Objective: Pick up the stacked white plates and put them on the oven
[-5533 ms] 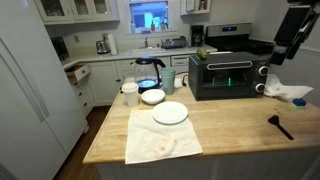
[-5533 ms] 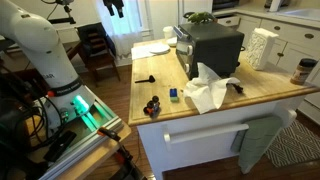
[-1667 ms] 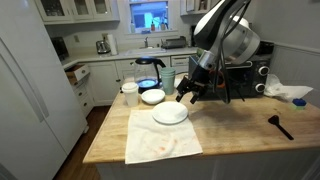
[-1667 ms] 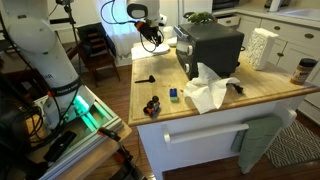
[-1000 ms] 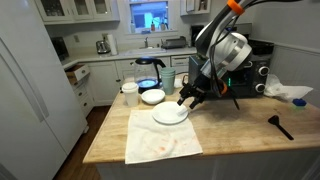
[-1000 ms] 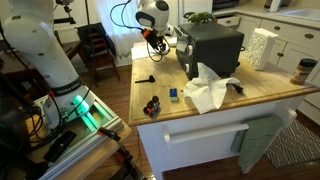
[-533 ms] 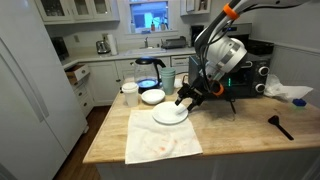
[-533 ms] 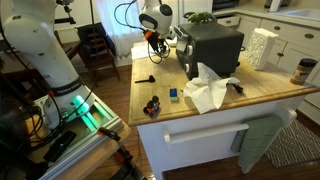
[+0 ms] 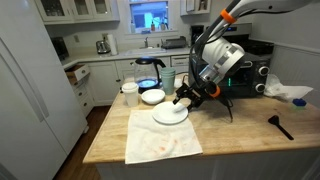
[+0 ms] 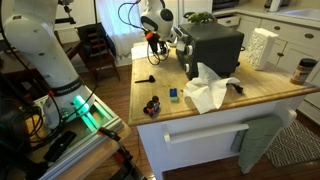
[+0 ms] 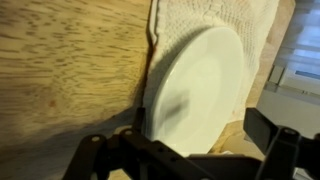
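Note:
My gripper grabs the stacked white plates' oven-side rim next, one finger on each side, so the plates' bottoms stay free to rest on the oven [image 9: 250,78].
The stacked white plates lie on a stained white cloth [image 9: 160,142] on the wooden island. The wrist view shows them as a wide white disc [image 11: 195,85]. The black toaster oven [image 9: 250,78] with a green display stands behind them, partly hidden by my arm; it also shows in an exterior view [image 10: 212,47]. My gripper [image 9: 186,97] hangs low at the plates' oven-side edge. In the wrist view my gripper [image 11: 185,152] is open, one finger [image 11: 92,152] on each side of the plates' near rim. I cannot tell if it touches the plates.
A smaller white bowl [image 9: 152,97], a white cup [image 9: 130,93] and a green cup [image 9: 169,80] stand behind the plates. A black spatula [image 9: 279,125] and a crumpled white cloth [image 9: 290,93] lie near the oven. Small toys [image 10: 153,105] sit near the island's edge.
My arm came down from high up to the plates. In the last second the gripper sank a little and closed in on the plates' edge. The plates have not moved.

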Tool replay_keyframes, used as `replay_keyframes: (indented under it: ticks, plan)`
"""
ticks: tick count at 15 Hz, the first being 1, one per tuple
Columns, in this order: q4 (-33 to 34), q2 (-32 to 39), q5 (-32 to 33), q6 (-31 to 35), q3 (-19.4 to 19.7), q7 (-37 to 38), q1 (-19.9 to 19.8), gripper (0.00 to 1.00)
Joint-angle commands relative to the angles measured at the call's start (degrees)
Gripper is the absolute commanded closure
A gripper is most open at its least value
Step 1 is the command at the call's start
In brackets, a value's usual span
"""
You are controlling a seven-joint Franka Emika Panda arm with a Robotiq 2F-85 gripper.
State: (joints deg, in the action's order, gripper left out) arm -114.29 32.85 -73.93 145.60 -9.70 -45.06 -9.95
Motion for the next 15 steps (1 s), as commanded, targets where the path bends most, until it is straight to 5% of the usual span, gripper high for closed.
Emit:
replay_keyframes:
  ticks: [1, 3, 6, 15]
  plan:
    - [1.71, 1.31, -5.61, -2.16, 1.77, -2.89, 1.25, 0.00]
    - [1.75, 1.50, -7.71, -3.10, 2.47, -3.82, 1.67, 0.00]
    - [2.03, 2.17, -10.47, -4.85, 3.73, -5.40, 2.17, 0.23]
    - [3.25, 3.69, -15.78, -8.61, 6.63, -6.58, 3.44, 0.59]
